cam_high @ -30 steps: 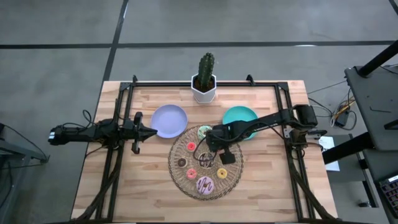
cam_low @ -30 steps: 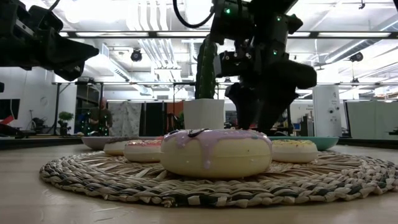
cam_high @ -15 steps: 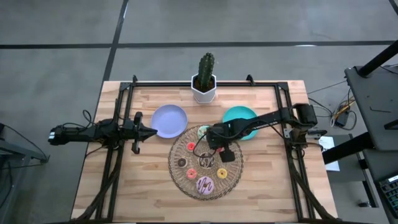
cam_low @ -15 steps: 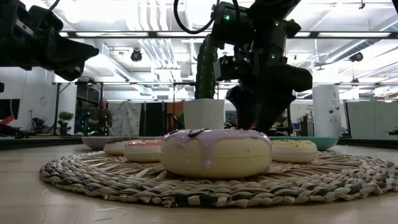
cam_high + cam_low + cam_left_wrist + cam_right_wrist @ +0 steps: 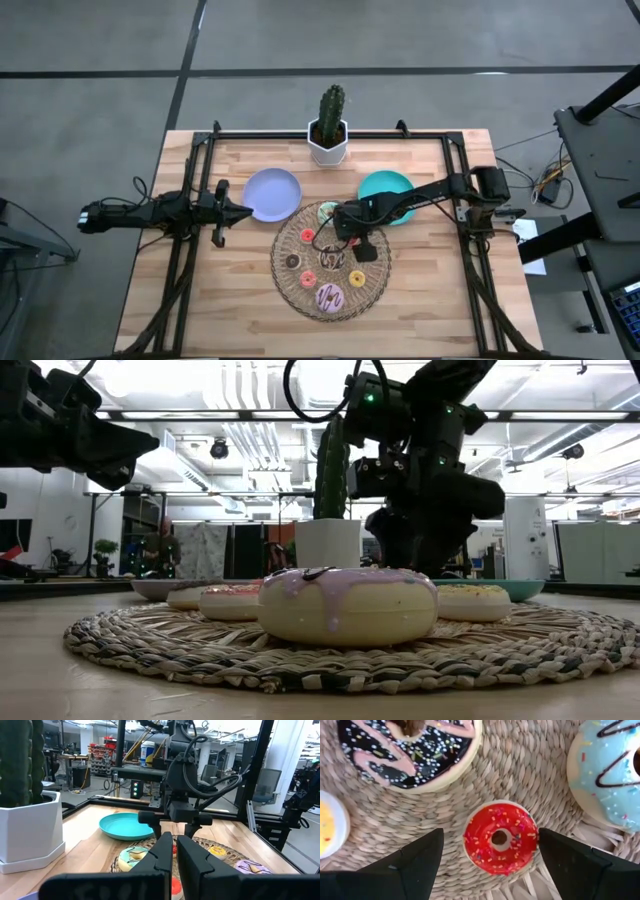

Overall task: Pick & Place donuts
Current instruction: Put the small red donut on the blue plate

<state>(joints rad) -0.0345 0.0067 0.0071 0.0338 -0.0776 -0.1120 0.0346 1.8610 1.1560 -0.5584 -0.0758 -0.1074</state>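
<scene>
The robot's right gripper needs to close on the red donut: its fingers are beside the donut's rim, low over the woven mat, so closing now would hold the donut.
Several toy donuts lie flat on the round woven mat (image 5: 330, 300): white-green (image 5: 328, 212), red (image 5: 307, 235), brown-white (image 5: 332, 255), dark brown (image 5: 293, 262), orange (image 5: 308, 277), yellow (image 5: 357, 278) and pink (image 5: 330, 296). My right gripper (image 5: 352, 236) hangs over the mat, pointing steeply down and open. In the right wrist view its fingers (image 5: 415, 862) stand on either side of the red donut (image 5: 501, 838) without touching it. My left gripper (image 5: 245, 211) waits shut and level at the table's left, beside the lavender plate.
A lavender plate (image 5: 272, 193) and a teal plate (image 5: 385, 185) lie just beyond the mat. A cactus in a white pot (image 5: 329, 128) stands at the far edge. Black frame rails (image 5: 462, 150) run round the table. Bare wood lies near the front corners.
</scene>
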